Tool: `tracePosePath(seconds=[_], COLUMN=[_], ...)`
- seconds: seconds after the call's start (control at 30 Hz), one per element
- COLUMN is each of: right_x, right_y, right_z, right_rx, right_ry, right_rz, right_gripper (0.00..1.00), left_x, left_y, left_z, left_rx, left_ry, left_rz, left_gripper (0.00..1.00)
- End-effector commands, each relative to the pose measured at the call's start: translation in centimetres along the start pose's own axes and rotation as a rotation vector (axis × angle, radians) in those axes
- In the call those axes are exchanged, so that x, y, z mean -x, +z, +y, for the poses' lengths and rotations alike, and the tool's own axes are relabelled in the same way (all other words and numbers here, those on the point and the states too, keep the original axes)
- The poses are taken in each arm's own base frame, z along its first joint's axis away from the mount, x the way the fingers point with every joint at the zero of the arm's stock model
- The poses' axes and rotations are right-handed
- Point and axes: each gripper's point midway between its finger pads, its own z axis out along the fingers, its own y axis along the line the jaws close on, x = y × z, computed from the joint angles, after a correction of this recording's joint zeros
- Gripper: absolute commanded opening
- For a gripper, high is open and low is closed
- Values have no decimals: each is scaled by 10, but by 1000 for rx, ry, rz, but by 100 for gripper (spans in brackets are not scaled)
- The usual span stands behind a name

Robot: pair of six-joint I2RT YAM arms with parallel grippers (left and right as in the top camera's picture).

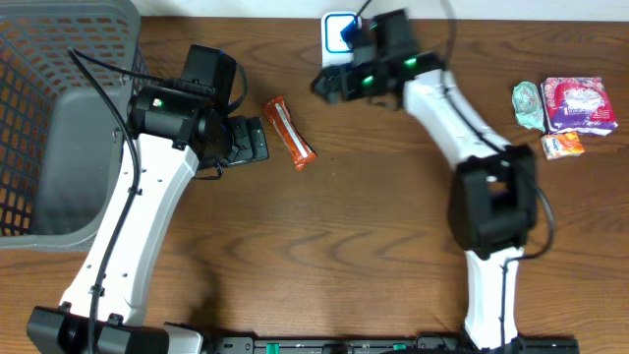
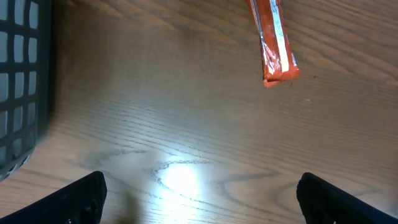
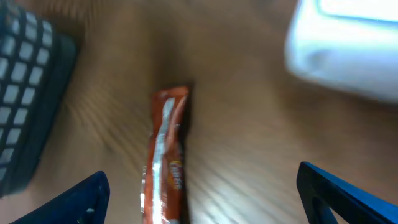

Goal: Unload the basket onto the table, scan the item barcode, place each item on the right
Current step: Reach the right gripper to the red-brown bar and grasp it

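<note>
My right gripper next grabs the red-brown snack bar (image 1: 289,133) around its middle and will turn it over, as its white-striped side is facing up.
The item, a red-brown snack bar (image 1: 289,133), lies flat on the wooden table between the two arms. In the left wrist view the bar (image 2: 273,43) is ahead and to the right of my left gripper (image 2: 202,202), which is open and empty. My left gripper (image 1: 257,140) sits just left of the bar. My right gripper (image 1: 326,86) hovers up and to the right of it. In the blurred right wrist view the bar (image 3: 165,155) lies on the wood between the wide-apart black fingers (image 3: 87,199), touching neither. The white scanner (image 1: 339,34) stands at the back edge.
A grey mesh basket (image 1: 59,118) fills the left side of the table, and its wall shows in the left wrist view (image 2: 18,81). Several snack packets (image 1: 565,103) lie at the far right. The scanner (image 3: 342,50) is close to my right gripper.
</note>
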Motion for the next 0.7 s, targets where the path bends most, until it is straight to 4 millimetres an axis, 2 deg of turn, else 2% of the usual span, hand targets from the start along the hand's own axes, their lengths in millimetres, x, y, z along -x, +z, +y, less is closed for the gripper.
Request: tracePosePath(seconds=[0.0, 0.07, 0.17, 0.27, 0.5, 0.67], right_x=[-22, -36, -49, -57, -88, -104], right_y=[27, 43, 58, 67, 91, 100], right_z=[18, 26, 26, 22, 14, 21], right_rx=[48, 56, 38, 24, 19, 40], right_ry=[36, 28, 24, 57, 109, 114], right_rz=[64, 101, 133, 151, 229, 275], right_gripper=[92, 91, 88, 80, 77, 73], left_x=[-1, -1, -1, -1, -1, -1], left_y=[3, 3, 3, 3, 3, 3], left_z=[2, 2, 2, 2, 2, 2], left_rx=[14, 14, 14, 14, 14, 14], left_ry=[10, 10, 10, 10, 10, 10], left_rz=[9, 9, 9, 9, 9, 9], left_gripper=[98, 98, 98, 98, 98, 98])
